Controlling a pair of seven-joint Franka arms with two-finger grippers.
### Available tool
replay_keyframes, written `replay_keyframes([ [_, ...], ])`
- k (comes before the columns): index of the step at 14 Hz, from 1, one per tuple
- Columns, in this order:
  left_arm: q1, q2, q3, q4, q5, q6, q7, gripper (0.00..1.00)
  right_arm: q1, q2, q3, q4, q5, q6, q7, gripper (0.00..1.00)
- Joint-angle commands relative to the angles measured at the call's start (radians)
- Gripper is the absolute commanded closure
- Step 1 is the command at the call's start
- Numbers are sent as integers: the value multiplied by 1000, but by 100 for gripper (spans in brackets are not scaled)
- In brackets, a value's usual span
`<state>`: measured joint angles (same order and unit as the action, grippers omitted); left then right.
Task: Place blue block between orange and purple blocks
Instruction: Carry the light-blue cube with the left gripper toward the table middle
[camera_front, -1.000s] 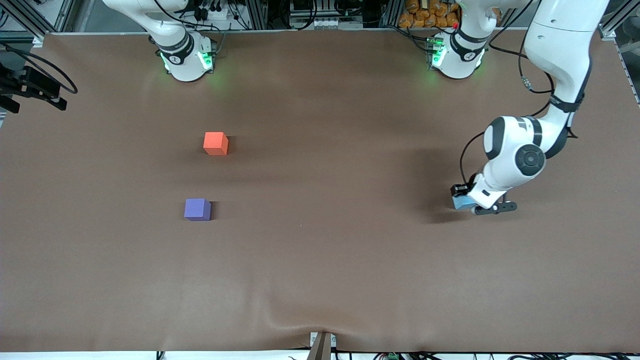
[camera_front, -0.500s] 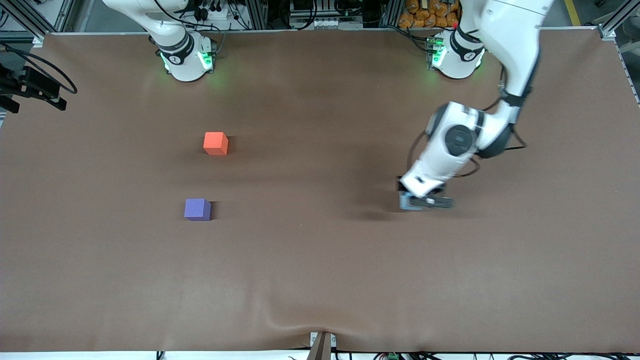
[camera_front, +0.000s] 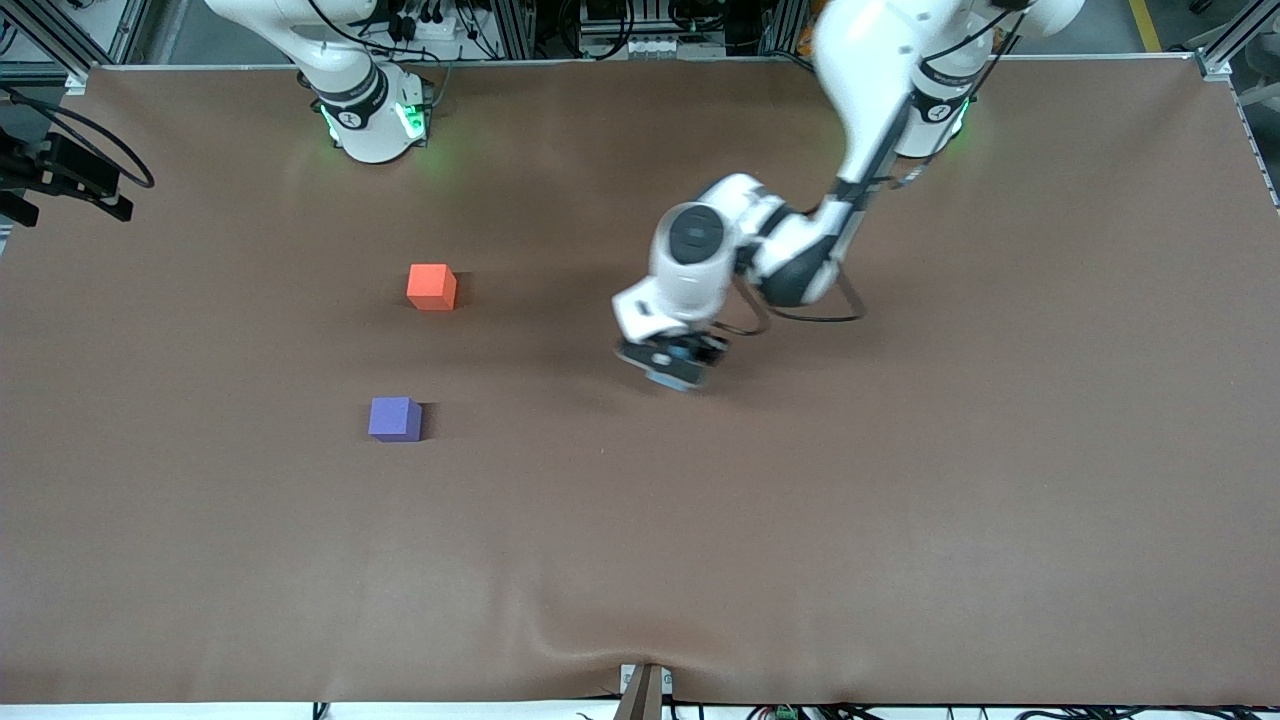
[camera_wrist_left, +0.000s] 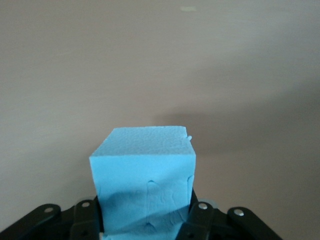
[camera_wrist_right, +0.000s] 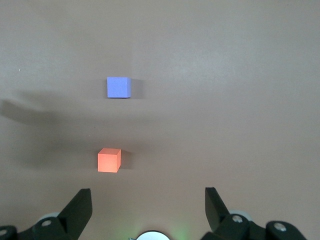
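My left gripper should keep holding the sky-blue block, because the block hangs above the table in the left wrist view. It should first move about 9 cm across, toward the orange and purple blocks, and lower about 6 cm, and only then let go of the block.
My left gripper (camera_front: 676, 366) is shut on the light sky-blue block (camera_front: 678, 375) and holds it just above the middle of the table. In the left wrist view the blue block (camera_wrist_left: 144, 180) fills the space between the black fingers (camera_wrist_left: 200, 220). The orange block (camera_front: 432, 287) sits toward the right arm's end. The purple block (camera_front: 395, 419) sits nearer the front camera than the orange one, with a gap between them. Both show in the right wrist view, orange (camera_wrist_right: 109, 160) and purple (camera_wrist_right: 119, 87). My right gripper (camera_wrist_right: 147, 210) is open and empty, high up; it shows at the left edge of the front view.
The brown table cover (camera_front: 900, 520) is bare apart from the blocks. The arm bases (camera_front: 375, 120) stand at the table's edge farthest from the front camera. A black clamp (camera_front: 70, 175) sticks in at the right arm's end.
My left arm has carried the blue block from the left arm's end of the table to the middle, toward the orange and purple blocks. The two blocks have not moved.
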<state>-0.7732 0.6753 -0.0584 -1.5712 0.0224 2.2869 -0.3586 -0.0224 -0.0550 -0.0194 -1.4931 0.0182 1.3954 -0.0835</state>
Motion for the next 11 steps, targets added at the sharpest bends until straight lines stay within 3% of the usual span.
replay_keyframes([
  [1,-56,147,21,192,30,-40,13,100,-22,9,15,22,-4,-16,11,0],
  [4,-109,229,37,285,50,-29,83,100,-25,9,15,22,-4,-16,11,0],
  [7,-120,257,34,293,45,43,64,100,-25,9,15,22,-4,-16,10,0],
  [8,-120,265,34,293,44,61,46,75,-24,9,15,22,-3,-16,11,0],
  [9,-121,268,37,292,50,69,41,1,-25,9,15,22,-4,-16,8,0],
  [11,-120,244,37,286,53,69,35,0,-27,11,15,22,-1,-15,8,0],
])
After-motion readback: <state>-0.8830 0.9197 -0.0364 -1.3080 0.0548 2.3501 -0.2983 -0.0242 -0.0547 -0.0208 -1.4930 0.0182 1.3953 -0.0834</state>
